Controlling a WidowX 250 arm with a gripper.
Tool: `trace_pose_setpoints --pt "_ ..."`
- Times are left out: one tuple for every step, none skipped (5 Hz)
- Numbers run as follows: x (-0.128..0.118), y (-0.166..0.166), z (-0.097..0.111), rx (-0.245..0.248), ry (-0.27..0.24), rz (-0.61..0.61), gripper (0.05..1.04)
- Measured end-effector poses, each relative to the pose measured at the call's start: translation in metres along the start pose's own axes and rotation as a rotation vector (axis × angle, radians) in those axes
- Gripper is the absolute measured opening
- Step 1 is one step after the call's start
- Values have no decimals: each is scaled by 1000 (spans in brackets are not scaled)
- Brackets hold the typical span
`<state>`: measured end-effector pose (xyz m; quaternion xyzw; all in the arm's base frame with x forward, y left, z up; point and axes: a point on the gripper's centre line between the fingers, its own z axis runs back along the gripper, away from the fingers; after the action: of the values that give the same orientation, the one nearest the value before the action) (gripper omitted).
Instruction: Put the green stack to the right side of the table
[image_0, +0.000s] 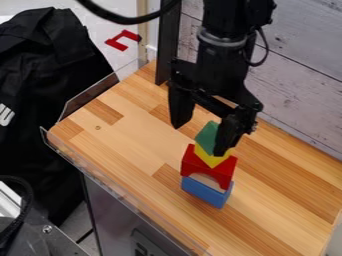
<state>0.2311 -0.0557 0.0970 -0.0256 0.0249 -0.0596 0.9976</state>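
Note:
The green block (208, 136) needs to go on the right side of the table, so my gripper will next grab the green block by its sides.
The black gripper (198, 140) hangs open over the middle of the wooden table, its two fingers spread wide. A green block (208, 136) tops a stack of blocks, beside the right-hand finger, which hides part of it. Below the green one, a yellow block (211, 157) rests in the stack with its lower point against a red arch (212, 164). A blue block (206, 192) forms the base on the wooden table (133, 145). Whether the right-hand finger touches the stack, I cannot tell.
A clear low barrier (107, 186) runs along the table's left and front edges. Behind the table stands a pale plank wall (300, 75), with a dark upright post (167, 45) near the back left corner. Black cloth (47, 100) lies beyond the left edge.

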Motion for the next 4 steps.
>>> trace_pose_setpoints --pt "6 2 -6 -9 21 -5 1001" --pt "6 4 -7 -10 26 -3 1001" --pt "9 4 -11 -13 39 -2 1001" --pt "9 3 -14 -15 54 0 1001"
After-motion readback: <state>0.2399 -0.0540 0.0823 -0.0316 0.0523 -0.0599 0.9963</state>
